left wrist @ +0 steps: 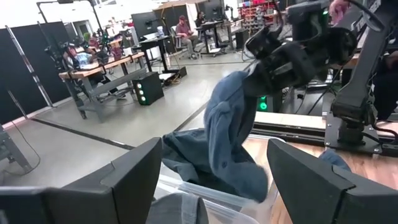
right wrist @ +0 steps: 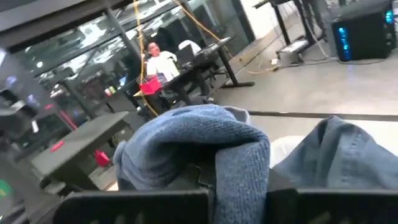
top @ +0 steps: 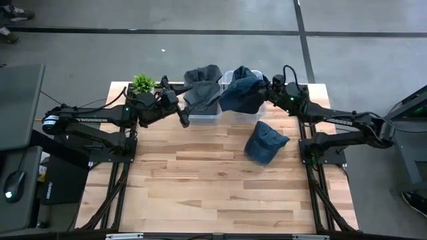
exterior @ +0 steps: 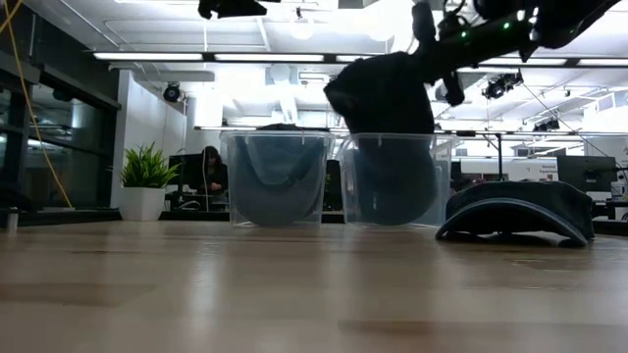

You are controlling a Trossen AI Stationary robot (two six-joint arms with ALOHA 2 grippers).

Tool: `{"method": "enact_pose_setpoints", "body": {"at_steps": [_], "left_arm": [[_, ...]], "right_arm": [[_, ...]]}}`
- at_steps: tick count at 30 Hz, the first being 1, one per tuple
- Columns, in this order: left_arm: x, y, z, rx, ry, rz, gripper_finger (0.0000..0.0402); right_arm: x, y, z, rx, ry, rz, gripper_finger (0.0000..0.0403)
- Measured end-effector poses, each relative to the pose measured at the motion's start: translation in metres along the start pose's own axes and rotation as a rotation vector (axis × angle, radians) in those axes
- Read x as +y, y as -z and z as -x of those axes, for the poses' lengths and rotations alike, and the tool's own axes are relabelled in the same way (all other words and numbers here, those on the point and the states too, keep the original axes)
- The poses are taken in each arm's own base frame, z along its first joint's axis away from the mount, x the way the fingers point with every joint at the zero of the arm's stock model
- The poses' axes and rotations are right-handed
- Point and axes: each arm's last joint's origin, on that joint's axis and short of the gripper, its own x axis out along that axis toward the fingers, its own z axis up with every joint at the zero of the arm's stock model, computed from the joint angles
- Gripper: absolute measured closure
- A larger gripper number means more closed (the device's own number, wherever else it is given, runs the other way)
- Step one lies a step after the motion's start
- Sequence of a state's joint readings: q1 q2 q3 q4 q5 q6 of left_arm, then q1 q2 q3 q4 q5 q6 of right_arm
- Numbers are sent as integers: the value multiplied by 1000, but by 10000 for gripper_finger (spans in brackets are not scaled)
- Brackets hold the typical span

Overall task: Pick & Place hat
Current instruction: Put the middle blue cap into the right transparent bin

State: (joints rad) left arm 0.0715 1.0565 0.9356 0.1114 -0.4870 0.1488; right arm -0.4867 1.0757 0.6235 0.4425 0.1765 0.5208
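Observation:
The denim hat stays in my right gripper for now, until it is lower and farther in. In the high view it spreads across the bin's rim [top: 228,75].
A blue denim hat [top: 241,95] hangs from my shut right gripper [top: 265,92] over the right clear bin [exterior: 397,181]; it also shows as the denim hat [left wrist: 229,134] in the left wrist view. The left clear bin [top: 203,110] holds a dark grey hat [top: 202,83] draped over its rim. A third blue hat [top: 265,143] lies flat on the table near the right arm's base. My left gripper [top: 183,119] is open and touches nothing, just in front of the left bin. My right gripper pinches a bunched fold of the hat's denim [right wrist: 239,158] between its two fingers, in several layers. The fingers come from the table's right, slanting slightly down. The hat is lifted clear of the table and hangs slack below the fingers, its lower end [left wrist: 249,180] at the bin's opening.
A small potted plant [top: 142,84] stands at the far left corner, behind my left arm. The two bins sit side by side along the far edge. The near half of the wooden table [top: 213,193] is bare. People sit at desks in the room beyond.

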Motion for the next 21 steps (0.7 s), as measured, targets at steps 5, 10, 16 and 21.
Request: {"method": "enact_pose_setpoints", "body": {"at_steps": [5, 10, 16, 21], "left_arm": [[1, -1, 3, 2, 1, 4, 113], [1, -1, 3, -5, 25, 21, 113], [1, -2, 3, -11, 32, 29, 113], [1, -3, 3, -20, 30, 34, 113]], "right_arm": [[-11, 6, -10, -5, 93, -24, 401], [-26, 5, -16, -6, 137, -68, 401], [-47, 6, -22, 27, 216, -95, 401], [-62, 13, -25, 98, 292, -91, 401]]}}
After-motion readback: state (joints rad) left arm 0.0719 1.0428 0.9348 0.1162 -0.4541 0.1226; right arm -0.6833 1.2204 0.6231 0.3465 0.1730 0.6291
